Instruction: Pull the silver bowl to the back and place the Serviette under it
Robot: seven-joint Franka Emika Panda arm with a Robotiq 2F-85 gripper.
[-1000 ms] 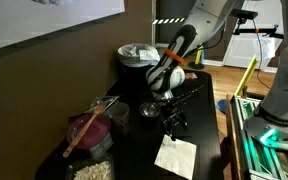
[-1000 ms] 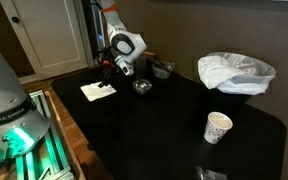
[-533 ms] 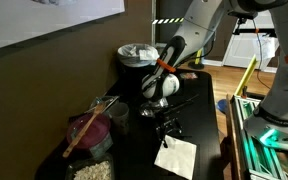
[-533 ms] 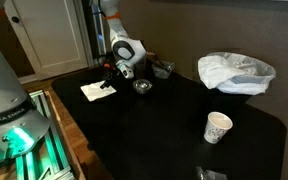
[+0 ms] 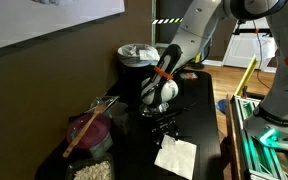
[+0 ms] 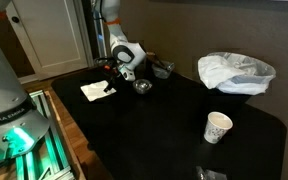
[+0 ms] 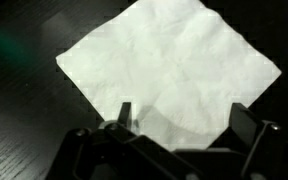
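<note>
My open fingers reach down to the surface of the white serviette's near part in the wrist view, so it is now time to close on that part.
The white serviette [image 7: 169,60] lies flat on the black table, filling most of the wrist view; it also shows in both exterior views [image 5: 175,157] [image 6: 97,90]. My gripper [image 7: 184,118] is open and empty, hanging just above the serviette's near corner, fingers either side of it. In the exterior views the gripper [image 5: 167,127] [image 6: 110,77] points down at the table's end near the serviette. The small silver bowl [image 6: 142,87] stands on the table beside the gripper, apart from the serviette; it is partly hidden behind the arm in an exterior view [image 5: 147,112].
A bin lined with a white bag [image 6: 236,72] [image 5: 137,55] stands at the table's wall side. A paper cup [image 6: 217,127] stands alone. A purple bowl with a wooden stick [image 5: 89,130] is near the wall. My own base [image 6: 9,140] is beside the table.
The arm has moved toward the bowl's side and come lower over the serviette. The bowl and serviette have not moved.
</note>
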